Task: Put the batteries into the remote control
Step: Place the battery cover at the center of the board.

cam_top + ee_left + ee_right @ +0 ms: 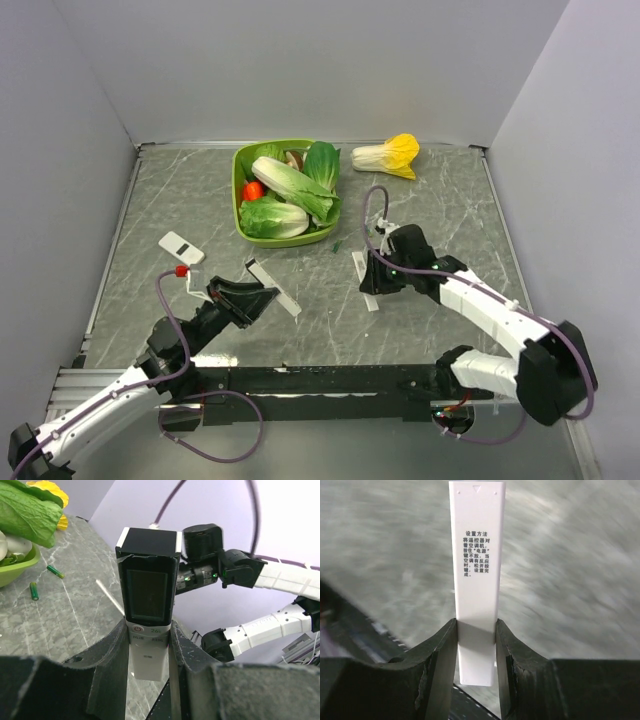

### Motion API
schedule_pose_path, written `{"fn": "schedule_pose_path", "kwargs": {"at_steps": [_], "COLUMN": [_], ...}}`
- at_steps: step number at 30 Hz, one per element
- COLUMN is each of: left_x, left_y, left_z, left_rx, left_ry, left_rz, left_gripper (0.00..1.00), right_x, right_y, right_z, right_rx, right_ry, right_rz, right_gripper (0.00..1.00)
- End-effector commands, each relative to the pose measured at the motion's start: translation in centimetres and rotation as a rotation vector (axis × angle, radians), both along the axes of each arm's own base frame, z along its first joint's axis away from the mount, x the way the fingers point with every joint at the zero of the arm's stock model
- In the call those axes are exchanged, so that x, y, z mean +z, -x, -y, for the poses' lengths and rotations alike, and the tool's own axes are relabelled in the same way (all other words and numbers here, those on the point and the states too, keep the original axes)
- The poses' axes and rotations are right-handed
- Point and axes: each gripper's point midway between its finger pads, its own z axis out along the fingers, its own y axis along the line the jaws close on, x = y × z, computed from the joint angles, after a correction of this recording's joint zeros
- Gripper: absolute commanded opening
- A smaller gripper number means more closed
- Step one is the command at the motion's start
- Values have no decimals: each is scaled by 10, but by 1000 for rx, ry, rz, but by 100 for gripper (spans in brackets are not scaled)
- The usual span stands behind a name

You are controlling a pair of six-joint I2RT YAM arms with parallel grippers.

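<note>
The cover stays in my right gripper for now, since it hangs above the table and would drop if I opened now. I should lower it about 7 cm and move it about 6 cm to the right first, then let go.
My left gripper is shut on the remote control, a white bar with a black screen section, and holds it above the table. My right gripper is shut on a flat white cover strip with printed text, a little to the right of the remote. Two small green batteries lie on the table near the green bowl. In the top view they show as one green speck beside the bowl.
A green bowl of leafy vegetables and a red item stands at the back centre. A yellow-white cabbage lies to its right. A second white remote control lies at the left. Grey walls close in the table.
</note>
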Motion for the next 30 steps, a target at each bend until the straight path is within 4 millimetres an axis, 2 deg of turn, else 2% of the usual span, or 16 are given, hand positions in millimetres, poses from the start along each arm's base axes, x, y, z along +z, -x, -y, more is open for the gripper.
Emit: {"fn": "schedule_pose_path", "kwargs": {"at_steps": [1,7,14,17,21,25,28,29,30], "left_x": [-40,-38,-34,-32,-31,-29,-27,-26,-27], "left_y": [-6,-4,-1,0,1,3,6,9,10], "left_z": [0,2,4,5,5,7,10,11,11], "left_rx": [20,8,-14,-17,-24,-38,-61,-75,-80], "left_ry": [-44,-35,-32,-31,-31,-31,-31,-33,-37], "left_rz": [-44,-39,-19,-14,-6,2,19,33,36], "left_gripper": [1,1,1,1,1,1,1,1,1], "right_x": [-22,-40,-72,-78,-78,-74,-60,-48,-38], "right_y": [-12,-25,-26,-24,-23,-23,-22,-22,-20], "right_z": [45,63,62,59,60,62,58,53,39], "right_rx": [-198,-254,-224,-209,-208,-203,-170,-155,-110], "right_ry": [257,413,470,466,471,471,438,399,326], "right_rz": [-76,-108,-194,-214,-216,-203,-156,-108,-79], "right_gripper": [15,20,24,34,58,72,78,80,81]}}
